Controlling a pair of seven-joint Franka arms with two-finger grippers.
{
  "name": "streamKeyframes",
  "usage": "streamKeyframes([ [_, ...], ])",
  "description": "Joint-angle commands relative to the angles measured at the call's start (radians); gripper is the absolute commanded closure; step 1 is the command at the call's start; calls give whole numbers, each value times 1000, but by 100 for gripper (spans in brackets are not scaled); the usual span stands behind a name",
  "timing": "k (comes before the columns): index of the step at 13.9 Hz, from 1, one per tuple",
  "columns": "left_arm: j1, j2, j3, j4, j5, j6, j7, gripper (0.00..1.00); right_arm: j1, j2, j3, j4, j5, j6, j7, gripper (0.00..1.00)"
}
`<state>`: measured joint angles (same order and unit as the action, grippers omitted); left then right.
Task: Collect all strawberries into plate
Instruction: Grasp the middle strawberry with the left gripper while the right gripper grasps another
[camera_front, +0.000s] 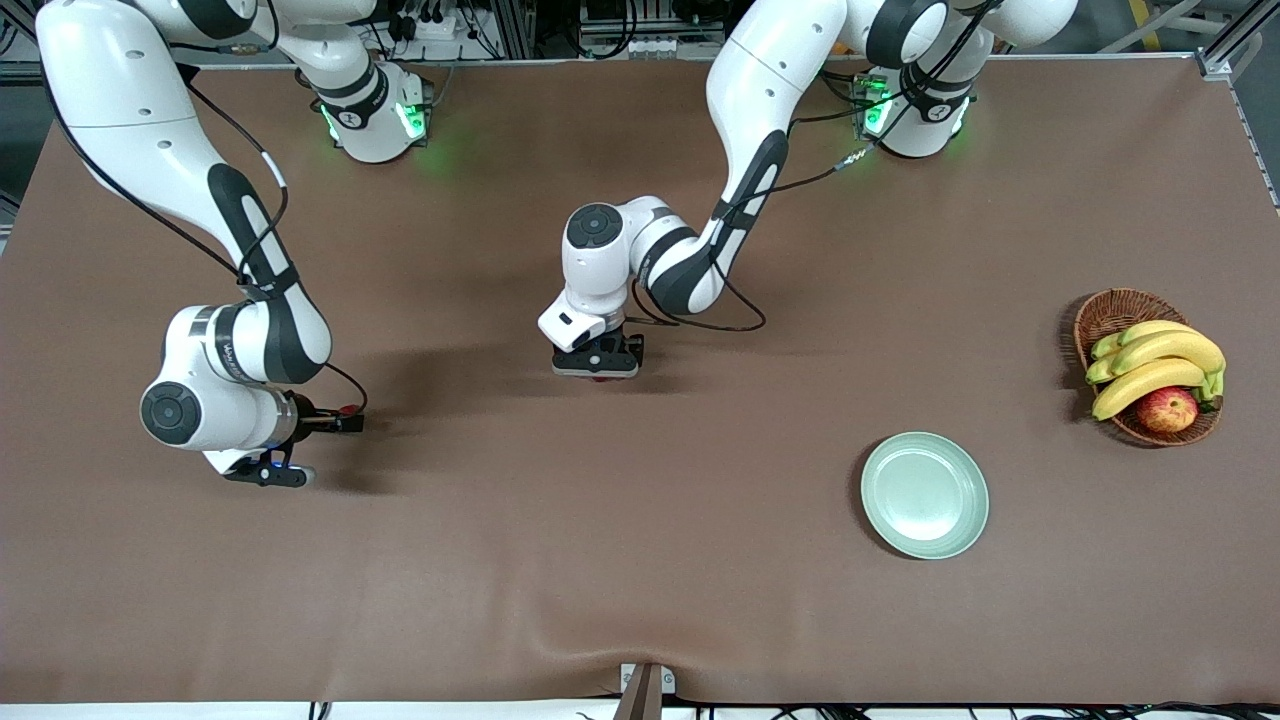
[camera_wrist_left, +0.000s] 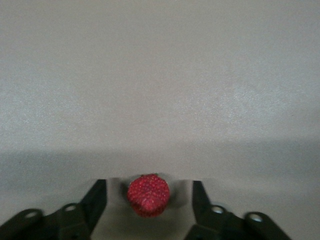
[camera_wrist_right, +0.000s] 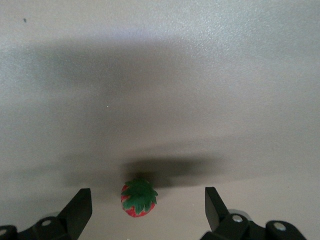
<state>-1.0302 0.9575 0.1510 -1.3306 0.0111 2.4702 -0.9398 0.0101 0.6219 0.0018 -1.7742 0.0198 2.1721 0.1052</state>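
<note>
I should close my right gripper now: its fingers are level with the strawberry's sides near the tabletop, so they would catch the strawberry.
One strawberry (camera_wrist_left: 148, 195), red and seeded, lies on the brown table between the fingers of my left gripper (camera_wrist_left: 149, 184), with a narrow gap on each side. In the front view this gripper (camera_front: 597, 371) is low over the table's middle, and the berry is mostly hidden under it. A second strawberry (camera_wrist_right: 139, 198), its green top showing, sits between the wide-open fingers of my right gripper (camera_wrist_right: 147, 192), untouched. That gripper (camera_front: 343, 421) is low toward the right arm's end of the table. The pale green plate (camera_front: 925, 495) is empty, nearer the front camera.
A brown wicker basket (camera_front: 1105, 312) holding bananas (camera_front: 1150, 365) and a red-yellow apple (camera_front: 1167, 409) stands toward the left arm's end of the table, farther from the front camera than the plate. A bracket (camera_front: 645, 685) sits at the table's front edge.
</note>
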Motion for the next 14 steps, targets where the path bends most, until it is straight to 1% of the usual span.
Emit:
streamKeyframes([
  [1, -16, 14, 18, 25, 24, -13, -43, 100, -13, -5, 15, -10, -18, 8, -9, 5],
  [2, -20, 10, 18, 24, 21, -13, -45, 100, -12, -4, 15, -10, -17, 6, -9, 7],
  [3, -21, 7, 18, 22, 21, -28, -47, 100, -10, -2, 15, -11, -18, 3, -9, 12],
  [6, -10, -34, 21, 22, 20, -100, -69, 100, -9, -2, 15, -21, -17, 0, -9, 23],
  [9, 13, -117, 87, 22, 12, -192, -160, 100, -7, -2, 15, -21, -17, -1, -9, 32],
  [10, 30, -138, 108, 22, 12, -207, -193, 100, -5, -4, 15, -21, -17, -2, -9, 37],
  [12, 79, -186, 111, 21, 9, -217, -217, 100, -1, -5, 17, -21, -17, -2, -9, 51],
  [14, 128, -224, 110, 19, 10, -266, -209, 100, 1, -4, 15, -21, -17, -8, -9, 65],
])
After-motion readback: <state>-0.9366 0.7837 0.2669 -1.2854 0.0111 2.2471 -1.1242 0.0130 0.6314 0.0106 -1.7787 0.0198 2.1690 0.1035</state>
